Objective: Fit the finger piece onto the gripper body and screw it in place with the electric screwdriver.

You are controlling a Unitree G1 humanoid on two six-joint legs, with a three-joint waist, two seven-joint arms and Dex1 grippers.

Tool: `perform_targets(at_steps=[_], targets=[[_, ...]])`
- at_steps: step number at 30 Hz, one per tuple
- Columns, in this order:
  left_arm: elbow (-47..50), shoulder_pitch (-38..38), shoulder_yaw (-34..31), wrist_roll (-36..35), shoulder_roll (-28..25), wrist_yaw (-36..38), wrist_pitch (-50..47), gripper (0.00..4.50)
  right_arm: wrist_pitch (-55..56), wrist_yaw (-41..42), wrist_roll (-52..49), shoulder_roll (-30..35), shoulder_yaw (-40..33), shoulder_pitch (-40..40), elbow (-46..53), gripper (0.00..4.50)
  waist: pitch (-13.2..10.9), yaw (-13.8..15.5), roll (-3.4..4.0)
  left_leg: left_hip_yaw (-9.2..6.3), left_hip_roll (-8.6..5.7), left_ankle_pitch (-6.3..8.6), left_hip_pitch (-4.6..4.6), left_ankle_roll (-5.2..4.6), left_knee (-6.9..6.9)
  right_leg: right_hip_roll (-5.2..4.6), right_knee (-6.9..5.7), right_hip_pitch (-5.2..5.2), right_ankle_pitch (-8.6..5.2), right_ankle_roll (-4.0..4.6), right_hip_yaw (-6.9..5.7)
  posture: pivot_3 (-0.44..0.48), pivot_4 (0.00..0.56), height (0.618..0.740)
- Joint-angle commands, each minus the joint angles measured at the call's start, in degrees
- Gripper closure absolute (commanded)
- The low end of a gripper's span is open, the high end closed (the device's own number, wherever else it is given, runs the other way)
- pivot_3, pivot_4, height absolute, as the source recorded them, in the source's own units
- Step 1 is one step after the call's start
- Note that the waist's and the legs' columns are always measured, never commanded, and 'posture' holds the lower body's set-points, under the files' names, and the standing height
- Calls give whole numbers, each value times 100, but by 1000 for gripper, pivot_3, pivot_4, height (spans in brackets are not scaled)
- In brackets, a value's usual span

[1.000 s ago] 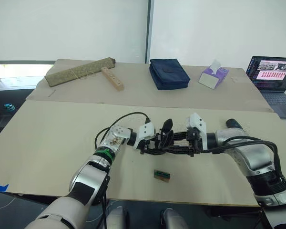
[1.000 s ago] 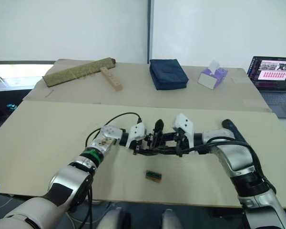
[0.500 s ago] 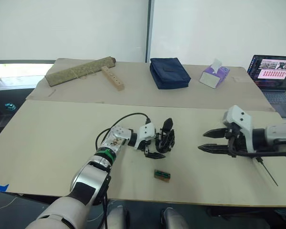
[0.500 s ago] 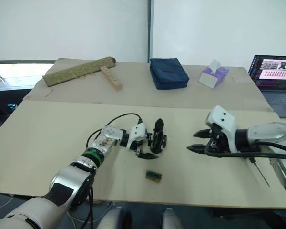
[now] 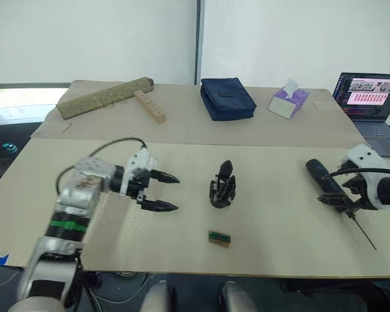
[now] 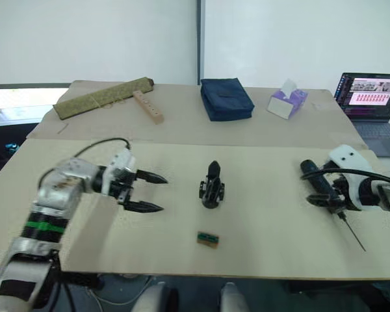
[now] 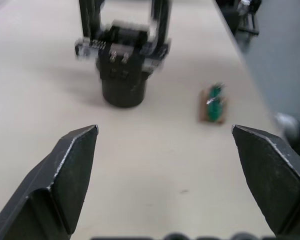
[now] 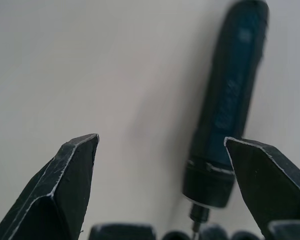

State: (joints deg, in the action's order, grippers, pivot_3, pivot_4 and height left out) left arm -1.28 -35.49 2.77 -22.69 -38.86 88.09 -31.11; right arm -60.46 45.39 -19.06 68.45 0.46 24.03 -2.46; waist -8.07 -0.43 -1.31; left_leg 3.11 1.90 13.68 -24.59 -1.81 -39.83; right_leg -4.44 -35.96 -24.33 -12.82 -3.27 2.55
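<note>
A thin pointed bit [image 5: 364,231] sticks out from the screwdriver's tip, so my right gripper will next grab the electric screwdriver by its thick body [image 5: 328,186].
The gripper body [image 5: 222,186] stands upright on its round base mid-table, free of both grippers, with two black fingers rising from its top. I cannot tell which finger is the finger piece. My left gripper [image 5: 175,193] hovers open well to the left of it, fingertips pointing at the gripper body [image 7: 122,75]. The electric screwdriver [image 5: 324,178] lies at the right, its thin bit pointing toward the front edge. My right gripper [image 8: 160,142] is open over the screwdriver [image 8: 230,105], whose barrel lies between the fingers, close to one of them.
A small green-and-brown block [image 5: 219,238] lies in front of the gripper body. On the back table are a rolled mat [image 5: 104,97], a wooden block with holes [image 5: 149,106], a navy pouch [image 5: 227,99], a tissue box [image 5: 287,103] and a laptop [image 5: 367,97].
My left gripper has let go of the gripper body and drawn back to the left. My right gripper has swung right, from mid-table to over the screwdriver.
</note>
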Motion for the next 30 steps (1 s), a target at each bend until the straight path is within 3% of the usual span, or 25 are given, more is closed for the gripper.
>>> perform_targets(at_steps=[1,8,15,16,22,26,30], targets=[[999,-291,-447,-887,-206,-366,-991,0,618,42,573,-74,341,601,-1002,46,-1,-15,2,2,-5,0,2,0,1,1,0,1,-1,-2,1,0,150,738],[1581,-480,-727,-1600,-614,-728,-1565,0,977,432,1150,-490,985,1240,-2412,46,-7,-43,6,32,0,0,27,0,25,18,-8,7,-10,8,0,0,150,738],[1917,-453,-656,-1838,-779,-998,-1594,0,1355,788,1551,-794,1226,1621,-3488,46,-14,-55,8,39,-2,-1,30,2,21,15,-9,12,-9,8,7,0,150,738],[1937,-485,-644,-1840,-800,-1027,-1576,0,1458,872,1600,-802,1255,1640,-3564,550,-14,-51,8,39,-3,-1,31,2,21,15,-8,12,-9,8,7,0,150,738],[1969,-598,-731,-1984,-864,-1296,-1585,0,1597,1193,1754,-880,1233,1757,-3840,2564,-15,-36,7,40,-5,-1,31,2,14,13,-7,18,-8,6,7,0,150,738],[1995,-542,-690,-2076,-954,-1304,-1592,0,1512,1464,1773,-788,1196,1705,-3579,2585,-15,-39,7,40,-4,-1,30,2,18,14,-8,13,-9,5,7,0,150,738],[1914,-471,-537,-1909,-1031,-1194,-1329,0,1432,2084,1568,-463,1076,1254,-2620,2585,-18,-23,15,40,-2,-1,31,2,21,18,-13,10,-10,6,6,0,150,738]])
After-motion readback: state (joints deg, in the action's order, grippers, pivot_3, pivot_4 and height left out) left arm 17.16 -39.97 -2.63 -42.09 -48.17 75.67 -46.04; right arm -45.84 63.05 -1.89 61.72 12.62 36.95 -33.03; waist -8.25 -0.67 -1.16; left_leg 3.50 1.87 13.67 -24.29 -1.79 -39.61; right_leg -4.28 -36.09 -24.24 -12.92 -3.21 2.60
